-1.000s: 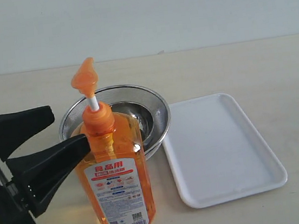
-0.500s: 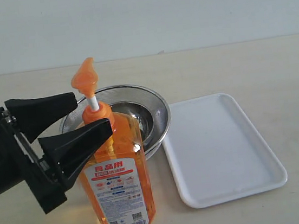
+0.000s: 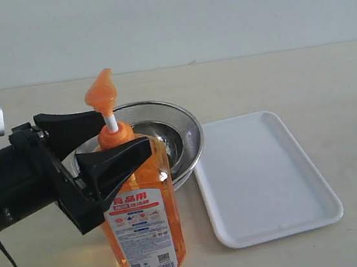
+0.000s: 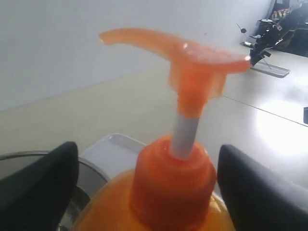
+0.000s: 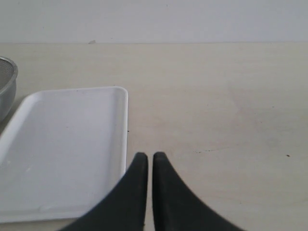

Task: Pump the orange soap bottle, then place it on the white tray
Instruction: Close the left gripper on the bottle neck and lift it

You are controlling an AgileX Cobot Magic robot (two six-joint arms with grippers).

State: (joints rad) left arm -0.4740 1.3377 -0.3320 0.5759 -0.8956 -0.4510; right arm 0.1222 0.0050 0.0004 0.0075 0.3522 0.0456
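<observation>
The orange soap bottle should go onto the white tray (image 3: 262, 175), so the robot's left gripper should next grab its orange collar (image 3: 116, 134).
The orange soap bottle (image 3: 140, 206) stands upright near the table's front edge, its orange pump head (image 3: 100, 91) raised on the white stem. My left gripper (image 3: 123, 137) is open and straddles the bottle's orange collar (image 4: 173, 183). One black finger (image 4: 41, 190) sits on each side, with a gap to the collar. The pump head (image 4: 192, 53) rises above the fingers. The white tray (image 3: 262, 175) lies flat to the right of the bottle with nothing on it. My right gripper (image 5: 146, 158) is shut on nothing, low over the table beside the tray (image 5: 62, 144); the exterior view does not show it.
A round steel mesh bowl (image 3: 181, 130) sits right behind the bottle, touching the tray's left edge; its rim (image 5: 6, 79) shows in the right wrist view. Bare beige tabletop (image 3: 289, 81) stretches behind and to the right of the tray.
My left gripper has moved right, from beside the bottle to straddling its neck, still open. The bottle, bowl and tray have not moved.
</observation>
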